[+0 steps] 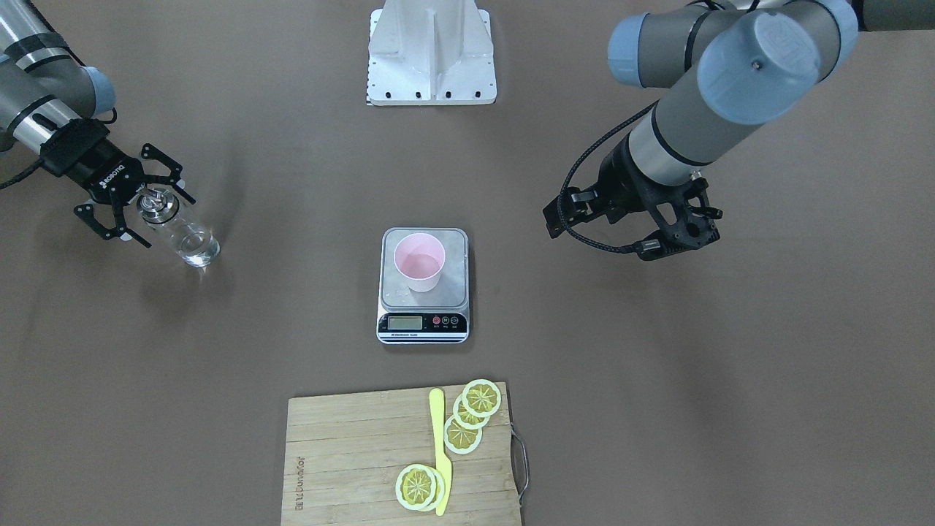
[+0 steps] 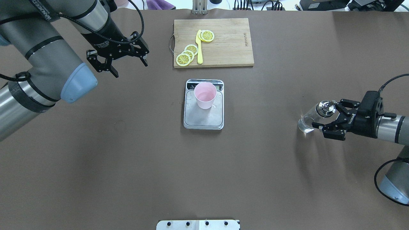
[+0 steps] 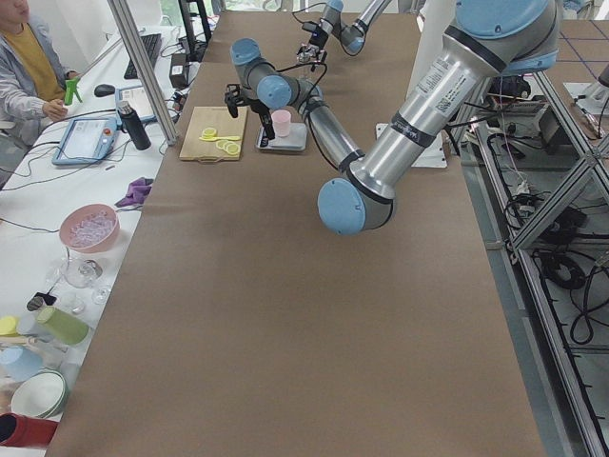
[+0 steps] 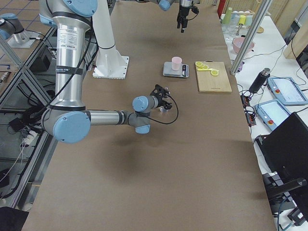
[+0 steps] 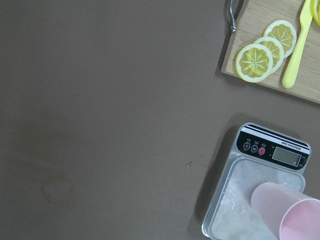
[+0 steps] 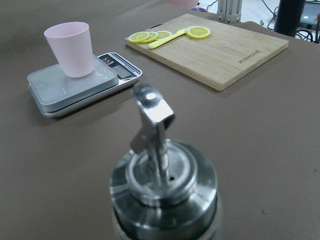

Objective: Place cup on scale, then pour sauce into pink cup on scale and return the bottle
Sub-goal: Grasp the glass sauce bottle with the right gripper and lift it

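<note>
Next, my right gripper grabs the glass bottle by its body below the metal cap [image 1: 182, 231], to pour sauce into the pink cup [image 1: 420, 261].
The pale pink cup [image 2: 205, 95] stands upright on the steel scale [image 2: 203, 119] at the table's middle; it also shows in the front view [image 1: 418, 261] on the scale [image 1: 424, 324]. The clear glass bottle [image 2: 309, 119] with its metal cap and spout [image 6: 152, 112] stands on the table at my right. The sauce [image 1: 196, 248] shows clear in its base. My right gripper [image 2: 324, 115] is open, its fingers either side of the bottle's cap and not closed on it. My left gripper [image 2: 131, 69] is open and empty, above the table left of the cutting board.
A wooden cutting board [image 2: 230, 48] with lemon slices [image 2: 187, 54] and a yellow knife [image 2: 199, 51] lies beyond the scale. Droplets lie on the scale's platform [image 5: 240, 200]. The robot's white base plate [image 1: 431, 69] is at the near edge.
</note>
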Action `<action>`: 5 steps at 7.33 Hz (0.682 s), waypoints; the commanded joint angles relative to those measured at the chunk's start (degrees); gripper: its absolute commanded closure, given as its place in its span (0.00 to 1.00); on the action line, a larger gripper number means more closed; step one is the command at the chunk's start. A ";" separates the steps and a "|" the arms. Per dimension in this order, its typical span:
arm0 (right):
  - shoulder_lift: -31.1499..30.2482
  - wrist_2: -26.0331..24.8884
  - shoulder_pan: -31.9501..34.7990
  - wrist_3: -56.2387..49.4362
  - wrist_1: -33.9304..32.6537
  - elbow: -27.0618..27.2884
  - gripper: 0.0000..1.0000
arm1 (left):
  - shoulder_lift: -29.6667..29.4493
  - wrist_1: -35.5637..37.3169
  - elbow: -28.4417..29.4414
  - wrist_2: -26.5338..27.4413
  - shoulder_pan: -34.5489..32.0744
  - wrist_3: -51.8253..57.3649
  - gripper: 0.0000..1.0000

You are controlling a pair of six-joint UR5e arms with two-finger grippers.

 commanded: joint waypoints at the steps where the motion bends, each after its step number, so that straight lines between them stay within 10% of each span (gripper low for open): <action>1: 0.76 -0.40 -0.38 0.00 0.09 -0.62 0.03 | 0.16 0.00 -0.08 0.03 0.00 0.03 0.03; 5: 3.83 -1.89 -1.43 2.01 8.88 -8.98 0.06 | -0.02 0.00 -0.17 0.03 0.00 0.03 0.03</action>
